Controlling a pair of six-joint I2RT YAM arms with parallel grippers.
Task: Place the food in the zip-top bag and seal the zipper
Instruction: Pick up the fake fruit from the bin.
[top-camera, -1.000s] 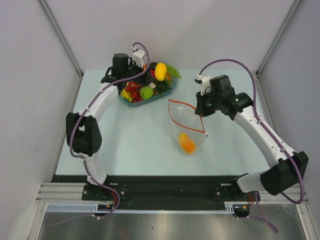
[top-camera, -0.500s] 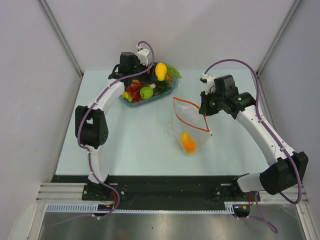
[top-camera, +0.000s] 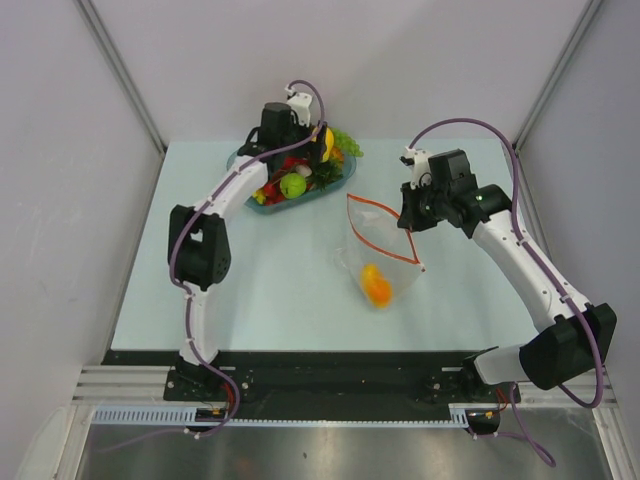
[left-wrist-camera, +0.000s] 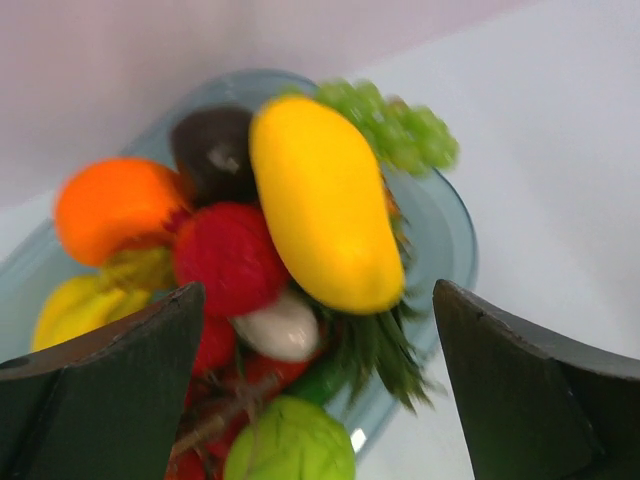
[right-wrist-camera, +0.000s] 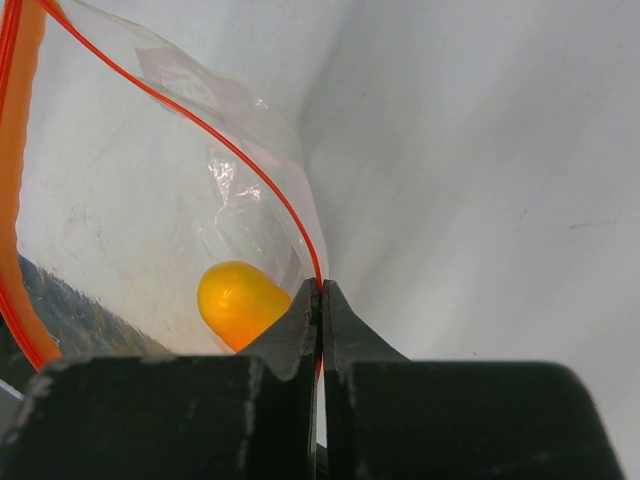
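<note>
My left gripper grabs the yellow mango (left-wrist-camera: 325, 200) across its narrow sides next, so the mango's far end stays free to enter the bag.
The clear zip-top bag (top-camera: 385, 262) lies mid-table with its red-orange zipper (top-camera: 372, 216) mouth held open and raised. One orange-yellow mango piece (top-camera: 375, 285) lies inside; it also shows in the right wrist view (right-wrist-camera: 243, 300). My right gripper (top-camera: 408, 224) is shut on the zipper edge (right-wrist-camera: 250, 165), its tips (right-wrist-camera: 321, 287) pinched together on the strip. My left gripper (top-camera: 313, 143) hangs open and empty above the food in the teal tray (top-camera: 336, 185). Between its tips (left-wrist-camera: 318, 290) I see a yellow mango (left-wrist-camera: 325, 200), green grapes (left-wrist-camera: 400, 125), a red piece (left-wrist-camera: 230, 255) and an orange piece (left-wrist-camera: 115, 205).
The tray (left-wrist-camera: 450, 250) also holds a green round fruit (left-wrist-camera: 290, 445), a white piece (left-wrist-camera: 285, 325), a dark piece (left-wrist-camera: 215, 150) and green leaves (left-wrist-camera: 375, 345). White walls and metal posts close in the table at the back and sides.
My left arm has swung right, so its gripper is now over the tray's right part by the yellow mango. My right gripper shifted the bag's mouth slightly right, then held still.
</note>
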